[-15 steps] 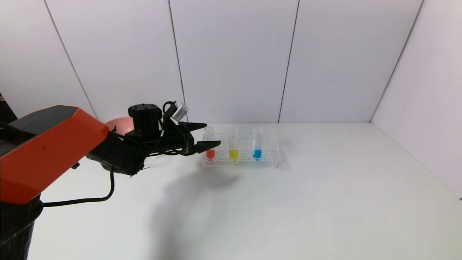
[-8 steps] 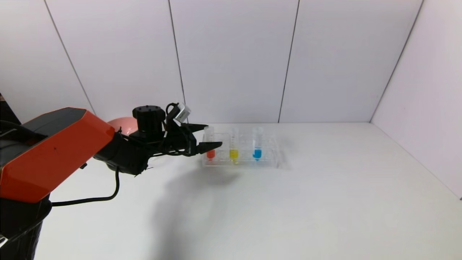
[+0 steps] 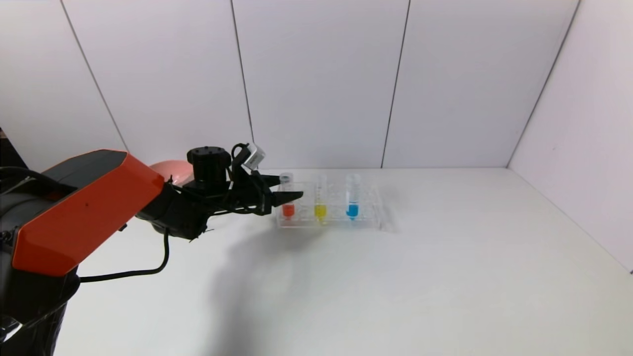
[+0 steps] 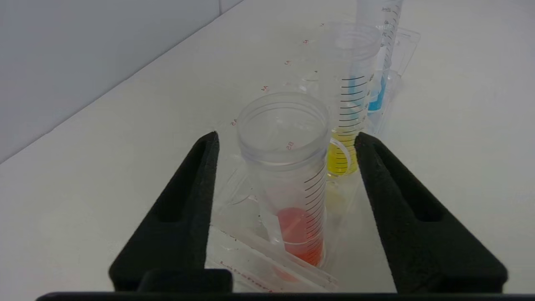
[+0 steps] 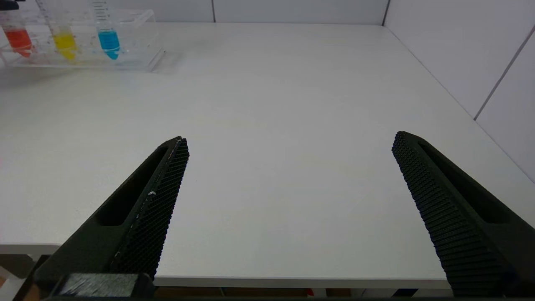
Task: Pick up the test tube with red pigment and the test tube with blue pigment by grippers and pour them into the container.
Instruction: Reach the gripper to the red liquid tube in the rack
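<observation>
My left gripper grabs the red test tube by its upper part just under its rim next, since the clear rack closes around the tube's lower part.
The test tube with red pigment stands at the left end of a clear rack. The test tube with blue pigment stands toward the rack's right. My left gripper is closing, with one jaw on each side of the red tube's upper part. In the left wrist view the red tube sits between the jaws of the left gripper with a gap on both sides, and the blue tube is farthest. My right gripper is open and empty over the table's front edge. The container is out of view.
A yellow-liquid tube stands between the red and blue ones. A pink bowl sits behind my left arm by the back wall. The white table runs to walls at the back and right.
My left arm has reached a little farther toward the rack. Its jaws have come closer together around the red tube. The tubes and rack have not moved.
</observation>
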Controlling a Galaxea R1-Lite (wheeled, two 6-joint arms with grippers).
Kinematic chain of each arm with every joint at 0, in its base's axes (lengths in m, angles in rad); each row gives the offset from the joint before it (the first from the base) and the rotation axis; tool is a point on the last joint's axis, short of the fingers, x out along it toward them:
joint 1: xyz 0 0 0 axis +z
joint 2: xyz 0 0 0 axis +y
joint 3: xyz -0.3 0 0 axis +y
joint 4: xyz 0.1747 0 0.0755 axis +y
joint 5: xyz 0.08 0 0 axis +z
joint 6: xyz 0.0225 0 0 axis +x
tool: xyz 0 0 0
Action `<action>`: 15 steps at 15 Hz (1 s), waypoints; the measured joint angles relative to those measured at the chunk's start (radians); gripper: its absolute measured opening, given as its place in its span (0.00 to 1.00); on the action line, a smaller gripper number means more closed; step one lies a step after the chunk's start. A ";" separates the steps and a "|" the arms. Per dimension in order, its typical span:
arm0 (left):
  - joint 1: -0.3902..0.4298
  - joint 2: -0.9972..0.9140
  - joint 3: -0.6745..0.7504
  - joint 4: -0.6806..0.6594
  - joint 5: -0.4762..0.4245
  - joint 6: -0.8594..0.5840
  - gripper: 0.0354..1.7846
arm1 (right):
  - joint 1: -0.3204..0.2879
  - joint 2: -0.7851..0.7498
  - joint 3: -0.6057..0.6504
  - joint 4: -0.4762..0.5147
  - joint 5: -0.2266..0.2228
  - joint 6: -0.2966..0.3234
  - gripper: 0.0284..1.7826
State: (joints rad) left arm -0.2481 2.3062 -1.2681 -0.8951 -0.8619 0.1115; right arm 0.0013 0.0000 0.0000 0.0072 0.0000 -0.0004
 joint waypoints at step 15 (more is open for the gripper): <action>-0.005 0.001 -0.005 0.005 0.004 -0.010 0.24 | 0.000 0.000 0.000 0.000 0.000 0.000 1.00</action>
State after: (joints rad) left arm -0.2534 2.3072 -1.2728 -0.8904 -0.8577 0.1019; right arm 0.0013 0.0000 0.0000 0.0072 0.0000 -0.0004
